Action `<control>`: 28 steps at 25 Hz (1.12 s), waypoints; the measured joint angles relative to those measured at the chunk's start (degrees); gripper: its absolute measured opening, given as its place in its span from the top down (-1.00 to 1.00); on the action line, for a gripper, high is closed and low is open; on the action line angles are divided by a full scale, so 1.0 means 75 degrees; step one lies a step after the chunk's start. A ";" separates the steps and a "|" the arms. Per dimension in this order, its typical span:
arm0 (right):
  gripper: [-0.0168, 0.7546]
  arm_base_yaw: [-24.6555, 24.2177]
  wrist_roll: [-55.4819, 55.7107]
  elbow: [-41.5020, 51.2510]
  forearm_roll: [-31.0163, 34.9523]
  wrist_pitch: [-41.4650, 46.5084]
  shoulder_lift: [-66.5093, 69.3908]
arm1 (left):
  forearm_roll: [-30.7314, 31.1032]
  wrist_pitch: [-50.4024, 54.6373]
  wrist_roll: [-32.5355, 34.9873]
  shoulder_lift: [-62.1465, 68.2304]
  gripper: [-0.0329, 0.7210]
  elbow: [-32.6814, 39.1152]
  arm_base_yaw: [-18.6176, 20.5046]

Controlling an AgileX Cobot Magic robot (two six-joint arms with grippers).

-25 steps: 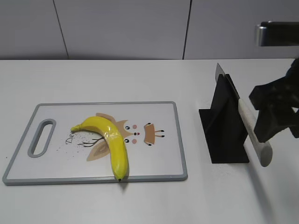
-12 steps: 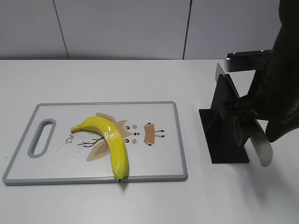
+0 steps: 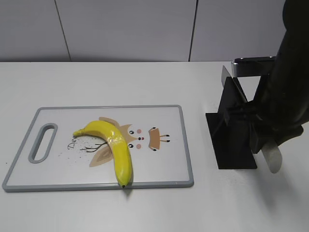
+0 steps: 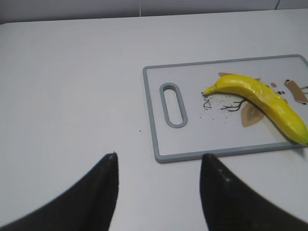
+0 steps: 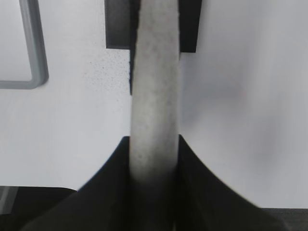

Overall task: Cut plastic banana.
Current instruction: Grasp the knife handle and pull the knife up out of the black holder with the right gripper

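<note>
The knife has to be ready for cutting the banana (image 3: 116, 145), so the robot's right gripper will next pull it up out of the black holder by its handle.
The plastic banana (image 3: 116, 145) is glossy yellow and curved, and lies on the grey-rimmed cutting board (image 3: 186, 145). It also shows in the left wrist view (image 4: 264, 98). A knife with a pale handle (image 3: 273, 158) rests in a black stand (image 3: 231, 140), its blade tip (image 3: 226, 73) sticking out at the top. My right gripper (image 3: 260, 137) is closed around the handle; in the right wrist view both fingers (image 5: 154, 140) press against the handle (image 5: 154, 86). My left gripper (image 4: 159, 156) is open and empty above the table, left of the board (image 4: 154, 120).
The board has a handle slot (image 3: 42, 142) at its left end and a deer print. The black stand's base (image 5: 118, 24) sits right of the board's corner (image 5: 36, 72). A grey wall runs along the back of the white table.
My right arm came in from the right and lowered over the knife handle. Its fingers now sit against the handle. The banana, board and left gripper have not moved.
</note>
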 joint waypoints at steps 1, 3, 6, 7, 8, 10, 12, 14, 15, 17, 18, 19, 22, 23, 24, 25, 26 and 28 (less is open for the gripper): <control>0.46 0.0000 0.0000 0.0000 0.0000 0.0000 0.0000 | 0.0000 0.0000 0.0000 0.0000 -0.49 0.0000 0.0000; 0.46 0.0000 0.0007 0.0000 0.0008 0.0005 0.0000 | 0.0000 0.0000 0.0000 0.0000 -0.45 0.0000 0.0000; 0.46 0.0000 0.0007 -0.0049 0.0052 0.0081 -0.0089 | 0.0000 0.0000 0.0000 0.0000 -0.40 0.0000 0.0000; 0.46 0.0000 0.0007 -0.0079 0.0080 0.0104 -0.0178 | 0.0000 0.0000 0.0000 0.0000 -0.40 0.0000 0.0000; 0.46 0.0000 0.0015 -0.0118 0.0144 0.0121 -0.0295 | 0.0000 0.0000 0.0000 0.0000 -0.39 0.0000 0.0000; 0.46 0.0000 0.0033 -0.0200 0.0158 0.0202 -0.0552 | 0.0000 0.0000 0.0000 0.0000 -0.39 0.0000 0.0000; 0.46 0.0000 0.0054 -0.0297 0.0158 0.0292 -0.0848 | 0.0000 0.0000 0.0000 0.0000 -0.39 0.0000 0.0000; 0.46 0.0000 0.0076 -0.0427 0.0141 0.0380 -0.1087 | 0.0000 0.0000 0.0000 0.0000 -0.39 0.0000 0.0000; 0.46 0.0000 0.0084 -0.0513 0.0124 0.0422 -0.1206 | 0.0000 0.0000 0.0000 0.0000 -0.39 0.0000 0.0000; 0.46 0.0000 0.0102 -0.0681 0.0073 0.0459 -0.1412 | 0.0000 0.0000 0.0000 0.0000 -0.39 0.0000 0.0000; 0.46 0.0000 0.0044 -0.0790 0.0074 0.0435 -0.1524 | 0.0000 0.0000 0.0000 0.0000 -0.39 0.0000 0.0000; 0.46 0.0007 0.0029 -0.0910 0.0074 0.0416 -0.1634 | 0.0000 0.0000 0.0000 0.0000 -0.39 0.0000 0.0000; 0.46 0.0015 0.0011 -0.1208 0.0023 0.0424 -0.1877 | 0.0000 0.0000 0.0000 0.0000 -0.39 0.0000 0.0000; 0.46 0.0015 0.0006 -0.1306 0.0009 0.0473 -0.1933 | 0.0000 0.0000 0.0000 0.0000 -0.39 0.0000 0.0000; 0.46 0.0015 0.0003 -0.1402 0.0003 0.0474 -0.1994 | 0.0000 0.0000 0.0000 0.0000 -0.39 0.0000 0.0000; 0.46 0.0015 -0.0022 -0.1488 0.0003 0.0474 -0.2043 | 0.0000 0.0000 0.0000 0.0000 -0.39 0.0000 0.0000; 0.46 0.0015 -0.0064 -0.1597 -0.0007 0.0474 -0.2080 | 0.0000 0.0000 0.0000 0.0000 -0.39 0.0000 0.0000; 0.46 0.0015 -0.0283 -0.1811 -0.0007 0.0474 -0.2107 | 0.0000 0.0000 0.0000 0.0000 -0.39 0.0000 0.0000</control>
